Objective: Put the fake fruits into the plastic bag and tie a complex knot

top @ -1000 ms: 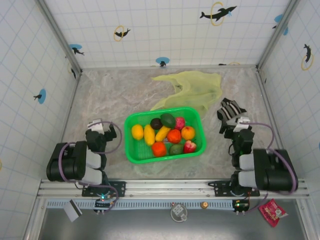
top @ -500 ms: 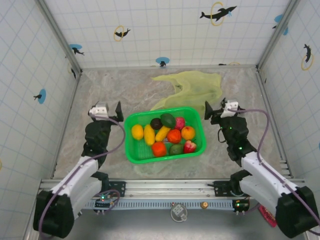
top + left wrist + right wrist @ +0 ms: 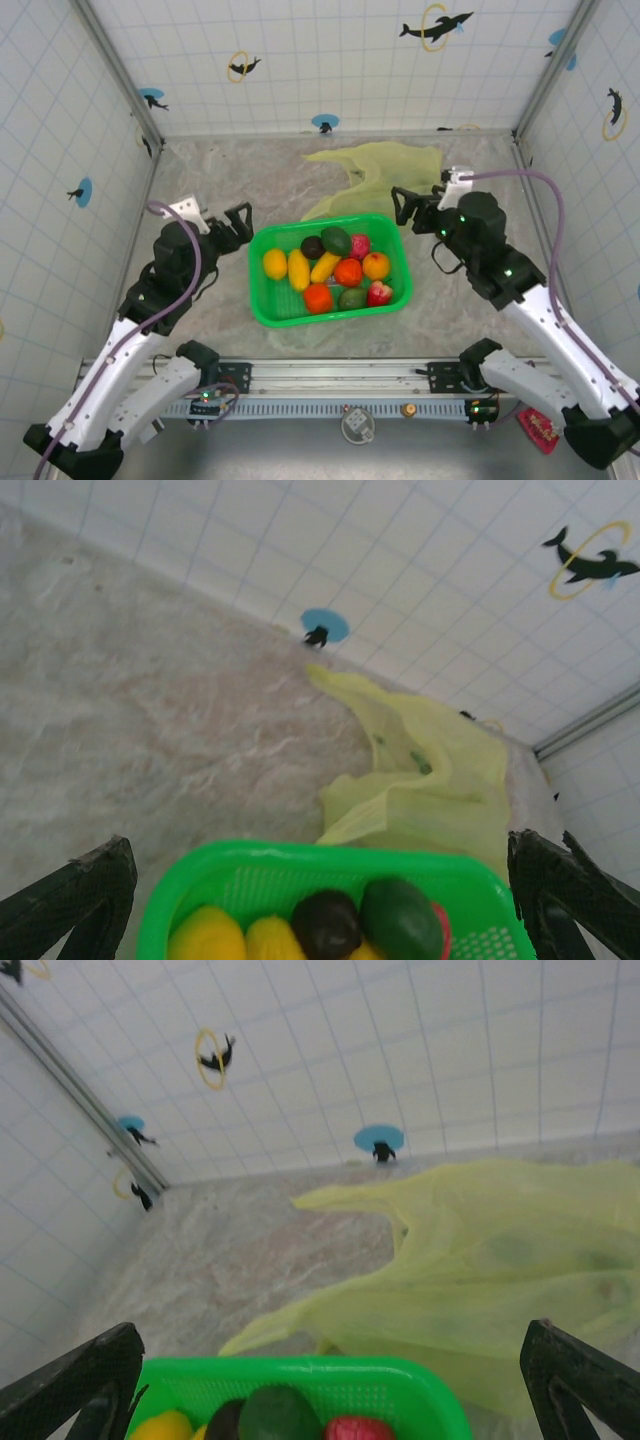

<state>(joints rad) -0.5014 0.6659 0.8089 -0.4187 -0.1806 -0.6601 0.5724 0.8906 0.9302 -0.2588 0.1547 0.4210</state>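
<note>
I will reach the plastic bag with my right gripper and grab its near edge (image 3: 368, 207) (image 3: 410, 1350), so the loose strap ends stay free for opening and filling the bag.
Several fake fruits (image 3: 336, 270) in yellow, orange, red, green and dark brown lie in a bright green mesh basket (image 3: 262, 300) at the middle of the table. The plastic bag (image 3: 390, 175), pale yellow-green film, lies flat and crumpled just beyond the basket. My left gripper (image 3: 238, 222) hangs open by the basket's far left corner. My right gripper (image 3: 411, 208) hangs open by its far right corner, at the near edge of the bag. In the left wrist view the dark fruit (image 3: 328, 923) and a green one (image 3: 402, 918) sit between the wide fingers (image 3: 70, 900). The right wrist view looks over the bag (image 3: 500, 1280).
Tiled walls close the table on three sides. A metal rail (image 3: 340, 375) with both arm bases runs along the near edge. Bare marbled table (image 3: 220, 175) lies left of the bag and around the basket.
Both arms have unfolded from beside their bases and reached forward. The left gripper now sits by the basket's far left corner, and the right gripper has swung left and farther, to the bag's edge.
</note>
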